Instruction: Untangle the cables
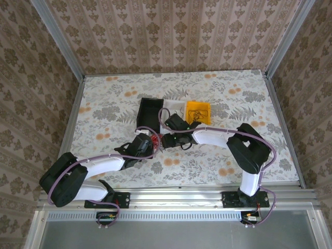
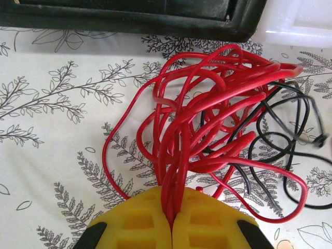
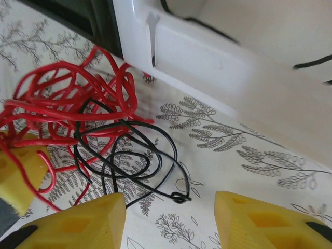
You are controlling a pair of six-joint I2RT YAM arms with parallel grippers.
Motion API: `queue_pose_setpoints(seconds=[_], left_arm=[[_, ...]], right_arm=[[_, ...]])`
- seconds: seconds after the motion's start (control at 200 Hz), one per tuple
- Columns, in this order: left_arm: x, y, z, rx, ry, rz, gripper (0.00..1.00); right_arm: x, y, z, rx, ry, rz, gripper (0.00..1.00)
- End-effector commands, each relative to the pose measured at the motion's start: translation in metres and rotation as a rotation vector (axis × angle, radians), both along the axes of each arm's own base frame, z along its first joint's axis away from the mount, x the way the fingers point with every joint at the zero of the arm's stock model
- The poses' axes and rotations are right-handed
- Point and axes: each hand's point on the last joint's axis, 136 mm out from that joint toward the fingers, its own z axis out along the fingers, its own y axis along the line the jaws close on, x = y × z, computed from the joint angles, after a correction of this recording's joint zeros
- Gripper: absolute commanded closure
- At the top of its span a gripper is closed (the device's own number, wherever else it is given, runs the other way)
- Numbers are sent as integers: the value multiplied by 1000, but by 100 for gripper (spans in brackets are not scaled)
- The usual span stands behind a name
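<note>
The black wires need to be untangled, so my right gripper needs to grab them next by the loops near the small knot (image 3: 180,197) and leave out the red wires.
The cables are a tangle of red wires (image 2: 207,104) and thin black wires (image 2: 290,129) lying on the floral table just in front of the bins. My left gripper (image 2: 171,220) is shut on a bundle of red strands that rise from between its yellow fingers. In the right wrist view the red wires (image 3: 62,104) lie at the left and the black loops (image 3: 129,150) spread toward a small knot (image 3: 180,197). My right gripper (image 3: 170,212) stands open, low over the table, with that black knot in the gap between its fingers. From above, both grippers meet at the tangle (image 1: 154,141).
Three small bins stand side by side behind the tangle: a black bin (image 1: 150,111), a white bin (image 1: 174,109) with a few dark wires inside, and a yellow bin (image 1: 198,111). The white bin's wall (image 3: 233,67) is close ahead of my right gripper.
</note>
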Motion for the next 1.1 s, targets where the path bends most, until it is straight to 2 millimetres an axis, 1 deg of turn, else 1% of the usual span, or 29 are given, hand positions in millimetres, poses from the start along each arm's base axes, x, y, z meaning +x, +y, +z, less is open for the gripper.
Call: queue_pose_setpoints(seconds=[0.0,0.2,0.34,0.375,0.43,0.465,0.5,0.545,0.645,0.8,0.895,0.99,1.06,1.085,1.09], left_arm=[[-4,3,-2,10,8,-19,100],[-4,4,-3,9,11,-14,100],[-5,4,-3,7,10,-14,100],[-4,4,-3,8,10,-12,100],[-4,5,-3,10,11,-13,100],[-4,6,-4,11,12,-9,100],[-5,6,-4,13,14,-5,100],[-5,9,-4,18,15,6,100],[-5,17,-7,29,24,46,100],[-6,27,-10,29,36,86,100],[-6,33,-12,32,40,111,100],[-8,41,-15,49,54,139,100],[-9,47,-18,62,65,169,100],[-10,49,-18,65,67,175,100],[-10,49,-18,66,68,176,100]], right_arm=[[6,17,3,58,20,13,51],[5,19,-18,42,63,9,56],[5,20,-24,33,70,7,58],[6,19,-26,28,69,3,64],[7,15,-26,12,58,-9,78],[8,10,-27,-4,52,-24,86],[8,5,-26,-17,42,-34,90],[9,-3,-24,-34,24,-56,94],[13,-30,-14,-64,-11,-152,98],[16,-90,-3,-61,-3,-388,99],[8,-129,-4,-40,36,-541,99],[-5,-168,-9,-14,76,-703,99],[-16,-193,-10,6,87,-802,99],[-21,-201,-14,5,97,-833,99],[-20,-202,-11,16,89,-839,99]])
